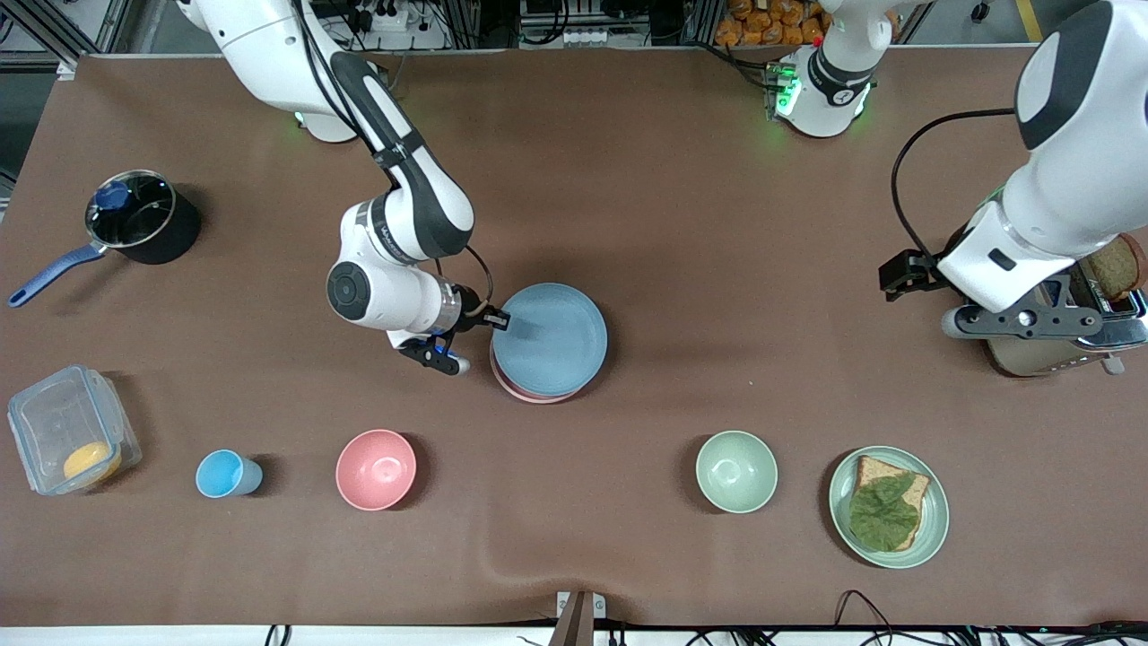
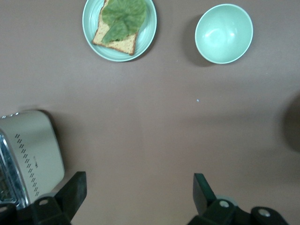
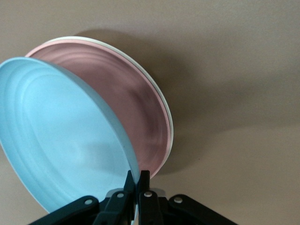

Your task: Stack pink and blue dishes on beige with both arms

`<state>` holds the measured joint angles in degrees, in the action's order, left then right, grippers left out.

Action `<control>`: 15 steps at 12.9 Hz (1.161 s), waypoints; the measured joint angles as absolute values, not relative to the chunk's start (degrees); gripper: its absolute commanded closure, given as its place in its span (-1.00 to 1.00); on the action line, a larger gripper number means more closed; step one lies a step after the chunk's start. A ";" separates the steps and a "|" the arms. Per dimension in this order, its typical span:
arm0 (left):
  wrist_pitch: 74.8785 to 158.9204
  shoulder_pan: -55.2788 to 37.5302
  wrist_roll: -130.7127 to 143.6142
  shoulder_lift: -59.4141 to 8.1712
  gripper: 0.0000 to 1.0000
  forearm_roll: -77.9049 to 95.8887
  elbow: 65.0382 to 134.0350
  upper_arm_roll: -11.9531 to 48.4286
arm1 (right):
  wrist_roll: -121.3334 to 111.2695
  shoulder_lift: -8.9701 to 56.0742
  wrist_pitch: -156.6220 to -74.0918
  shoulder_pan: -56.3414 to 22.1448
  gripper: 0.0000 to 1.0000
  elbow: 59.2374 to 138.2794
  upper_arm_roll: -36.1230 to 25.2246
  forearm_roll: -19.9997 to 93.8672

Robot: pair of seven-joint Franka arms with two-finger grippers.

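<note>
The blue plate's lower edge (image 1: 549, 392) (image 3: 18, 166) lies over the pink plate, so the blue plate would settle there and it is now time for my right gripper to open.
The light blue plate (image 1: 550, 340) (image 3: 61, 140) hangs tilted just over the pink plate (image 1: 538, 395) (image 3: 131, 108), which lies on the beige plate (image 3: 159, 96) at mid-table; of the beige plate only a thin cream rim shows. My right gripper (image 1: 500, 319) (image 3: 137, 176) is shut on the blue plate's rim at the side toward the right arm's end. My left gripper (image 1: 1018, 321) (image 2: 139, 185) hovers open and empty over the toaster at the left arm's end of the table, waiting.
A toaster (image 1: 1067, 345) (image 2: 28, 154) sits under the left gripper. Nearer the front camera stand a green bowl (image 1: 736, 471), a green plate with bread and a leaf (image 1: 888, 507), a pink bowl (image 1: 376, 469), a blue cup (image 1: 224, 474) and a clear box (image 1: 67, 431). A pot (image 1: 134, 220) stands at the right arm's end.
</note>
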<state>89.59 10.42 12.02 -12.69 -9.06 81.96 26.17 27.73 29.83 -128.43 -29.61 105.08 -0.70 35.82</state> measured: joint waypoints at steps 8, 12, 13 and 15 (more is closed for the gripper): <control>81.82 11.62 11.45 -6.55 -1.00 -4.42 78.33 23.23 | 27.10 27.41 -121.60 -27.56 -1.00 103.32 -5.15 33.16; 80.73 6.62 11.23 -5.88 -1.00 -3.38 78.35 16.43 | 20.76 22.74 -111.22 -21.89 -1.00 102.31 -8.46 26.05; 80.55 6.26 11.23 -5.77 -1.00 -3.38 78.35 16.25 | 16.80 21.47 -108.63 -19.37 -1.00 102.23 -9.07 24.72; 79.98 5.67 10.63 -5.49 -1.00 -3.37 78.38 15.53 | 8.57 18.23 -103.72 -13.96 -1.00 101.86 -9.93 20.04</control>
